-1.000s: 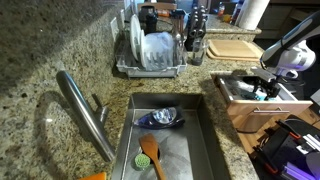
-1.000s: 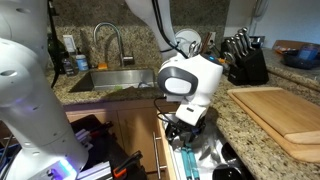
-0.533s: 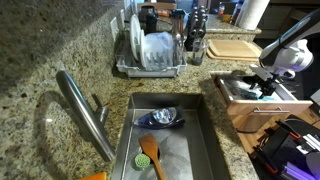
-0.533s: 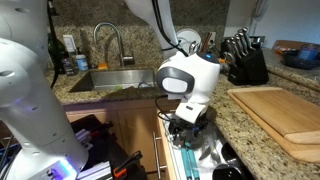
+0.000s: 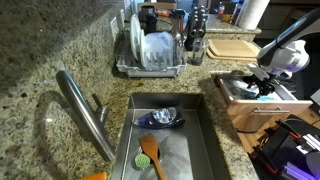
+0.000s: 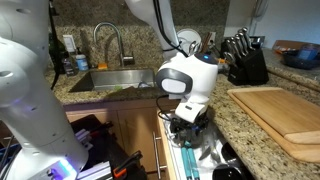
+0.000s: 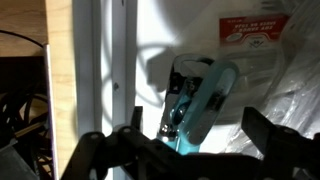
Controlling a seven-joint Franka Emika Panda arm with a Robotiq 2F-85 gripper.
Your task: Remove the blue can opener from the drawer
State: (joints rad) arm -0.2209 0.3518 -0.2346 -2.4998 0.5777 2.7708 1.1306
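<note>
My gripper needs to move about 5 cm to the right and about 4 cm down first, then close on the can opener's handle point(image 7: 203, 108). The handle is between my fingers but below them, so they would miss it if I closed now.
The blue can opener point(image 7: 197, 100) lies on the white floor of the drawer point(image 7: 100, 70), its teal handles pointing toward the camera in the wrist view. My gripper point(image 7: 195, 135) is open, with one dark finger on each side of the can opener and just above it. In both exterior views the gripper point(image 6: 188, 124) point(image 5: 262, 84) hangs down into the open light-wood drawer point(image 5: 238, 103) point(image 6: 163, 150). A teal strip of the can opener point(image 6: 189, 152) shows below the fingers.
A steel sink point(image 5: 205, 140) holds a dark blue dish point(image 5: 161, 118) and a wooden spoon point(image 5: 151, 154), beside a tap point(image 5: 85, 110). A dish rack point(image 5: 150, 55), knife block point(image 6: 243, 62) and cutting board point(image 6: 280, 115) stand on the granite counter. Clear plastic and a labelled bag point(image 7: 255, 35) lie in the drawer.
The gripper has shifted slightly sideways in the drawer over the can opener. Nothing else has moved.
</note>
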